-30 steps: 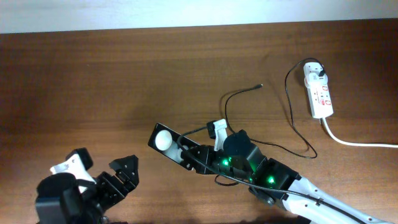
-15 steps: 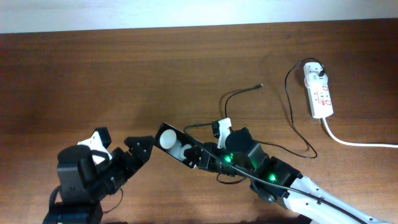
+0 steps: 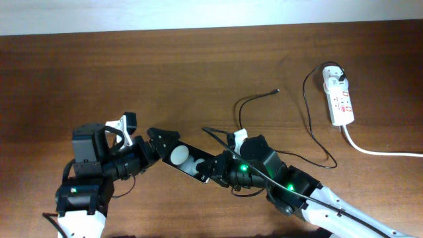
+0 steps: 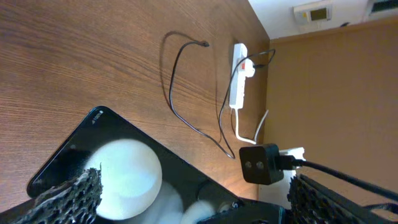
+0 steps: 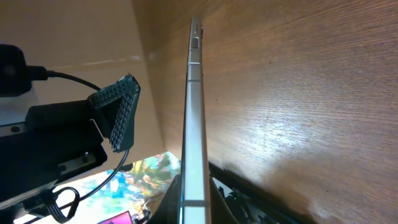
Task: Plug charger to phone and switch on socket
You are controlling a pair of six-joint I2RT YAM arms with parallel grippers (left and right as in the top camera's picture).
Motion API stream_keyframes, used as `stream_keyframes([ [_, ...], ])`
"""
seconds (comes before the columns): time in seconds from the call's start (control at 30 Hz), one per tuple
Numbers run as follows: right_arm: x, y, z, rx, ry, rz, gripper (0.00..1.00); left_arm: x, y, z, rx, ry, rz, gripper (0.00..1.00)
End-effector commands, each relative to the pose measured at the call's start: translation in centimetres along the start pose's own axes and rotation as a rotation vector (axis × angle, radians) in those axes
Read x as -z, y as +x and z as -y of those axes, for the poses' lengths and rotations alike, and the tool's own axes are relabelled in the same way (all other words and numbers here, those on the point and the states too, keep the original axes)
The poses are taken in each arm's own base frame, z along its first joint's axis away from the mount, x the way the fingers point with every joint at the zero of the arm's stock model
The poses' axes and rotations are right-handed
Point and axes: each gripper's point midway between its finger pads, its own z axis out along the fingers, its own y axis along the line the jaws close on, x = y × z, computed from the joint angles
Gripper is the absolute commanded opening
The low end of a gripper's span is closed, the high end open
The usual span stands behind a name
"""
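My left gripper should grab the phone [image 3: 186, 159] [image 4: 118, 168] away from the end of the phone at my right gripper, so that end stays free to plug in the charger.
The phone [image 3: 186, 159], a black slab with white round spots, is held off the table by my right gripper [image 3: 215, 169], which is shut on its right end. In the right wrist view the phone shows edge-on [image 5: 194, 118] between the jaws [image 5: 193, 208]. My left gripper [image 3: 147, 132] is open, with its fingers just above the phone's left end, not yet around it. In the left wrist view the phone [image 4: 118, 168] lies between the spread fingers [image 4: 202, 205]. The charger cable [image 3: 307, 112] runs from its free tip [image 3: 276, 90] to the white adapter [image 3: 336, 74], which is plugged into the socket strip [image 3: 342, 101].
The strip's thick white cord [image 3: 380, 153] runs off the right edge. The black cable loops across the wooden table [image 3: 99, 73] just behind the right arm. The strip [image 4: 238, 84] and the cable tip [image 4: 206, 44] also show in the left wrist view.
My left arm has come in from the front-left corner and moved right, so its open fingers are now close to the phone's left end. The phone, held by the right gripper, has shifted slightly.
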Motion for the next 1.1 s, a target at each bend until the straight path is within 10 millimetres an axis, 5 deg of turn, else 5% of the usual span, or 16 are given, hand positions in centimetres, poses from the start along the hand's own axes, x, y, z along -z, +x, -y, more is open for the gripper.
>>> stream_keyframes([
  [0.0,0.3,0.1,-0.8,-0.036,-0.025,-0.014,0.04,0.0,0.3,0.5,-0.047,0.024,-0.017,0.99],
  [0.17,0.3,0.0,-0.8,-0.094,-0.023,-0.008,0.04,0.0,0.3,0.5,-0.046,0.024,-0.017,0.99],
  [0.37,1.0,-5.3,0.2,-0.108,0.017,0.305,0.04,0.0,0.6,0.4,-0.024,0.02,-0.028,0.99],
  [0.43,1.2,-5.7,-1.6,-0.086,-0.052,0.326,0.04,0.0,1.1,0.0,0.021,0.005,-0.046,0.99],
  [0.63,1.0,-4.8,-3.1,-0.066,-0.115,0.263,0.04,0.1,2.5,-1.0,0.517,-0.054,-0.086,0.99],
  [0.87,0.7,-2.2,-4.4,-0.199,-0.175,0.092,0.04,0.1,2.4,-1.0,0.669,-0.062,-0.079,0.99],
  [1.0,0.7,-1.9,-4.8,-0.219,-0.189,0.073,0.04,0.1,2.2,-1.0,0.706,-0.06,-0.071,0.74],
  [1.07,0.7,-1.9,-4.8,-0.274,-0.192,0.064,0.04,0.1,2.1,-1.1,0.705,-0.064,-0.064,0.72],
])
